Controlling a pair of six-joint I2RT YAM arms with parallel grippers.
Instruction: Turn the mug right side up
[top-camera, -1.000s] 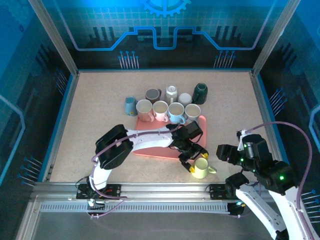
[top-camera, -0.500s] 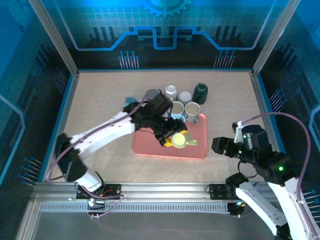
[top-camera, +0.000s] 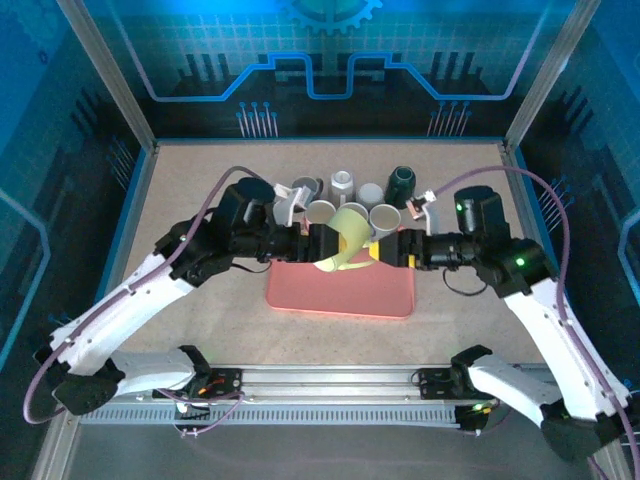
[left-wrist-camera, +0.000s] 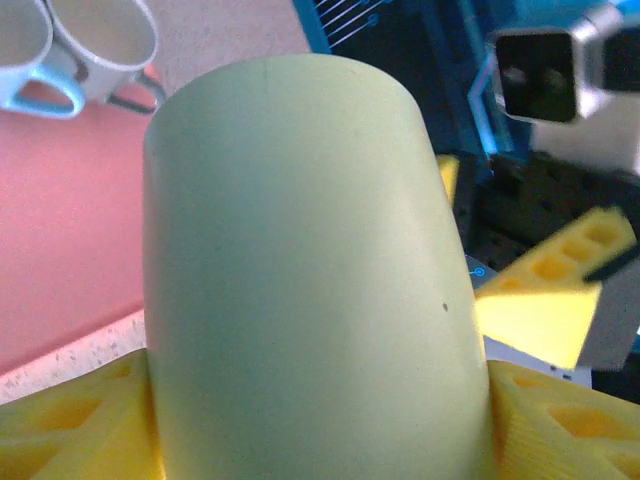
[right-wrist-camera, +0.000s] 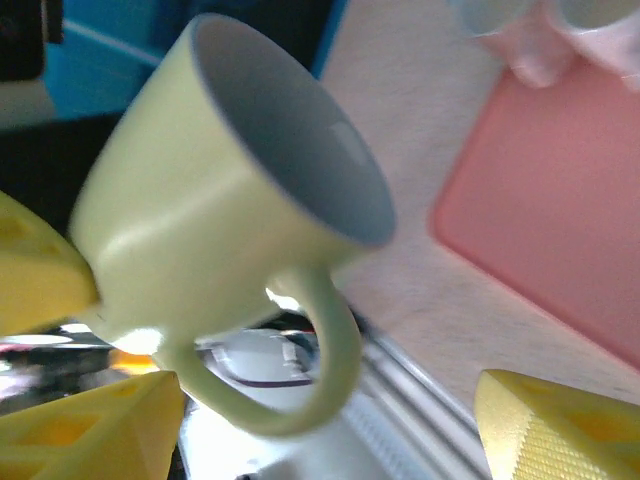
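Note:
My right gripper is on the side that the mug's opening faces. Next, it should grip the mug by its handle (top-camera: 358, 265) (right-wrist-camera: 328, 385) to take the mug over and set it upright.
A pale yellow-green mug (top-camera: 346, 236) hangs tilted in the air over the back of the pink tray (top-camera: 340, 292). My left gripper (top-camera: 322, 247) is shut on its body; in the left wrist view the mug wall (left-wrist-camera: 300, 260) sits between the yellow fingers (left-wrist-camera: 60, 425). My right gripper (top-camera: 388, 250) faces it from the right, open. In the right wrist view the mug (right-wrist-camera: 220, 230) shows its grey inside, mouth toward the camera and upward, handle (right-wrist-camera: 325, 365) hanging down between my right gripper (right-wrist-camera: 330, 430) fingers without touching them.
Several upright mugs (top-camera: 385, 216) stand in a row along the tray's back edge, close behind the held mug. Behind them on the table are a dark green mug (top-camera: 401, 182), a white one (top-camera: 343, 182) and a grey one (top-camera: 303, 188).
The left arm has carried the mug from the table by the tray's front right corner up over the tray. The right arm swung in from the right and now faces the mug.

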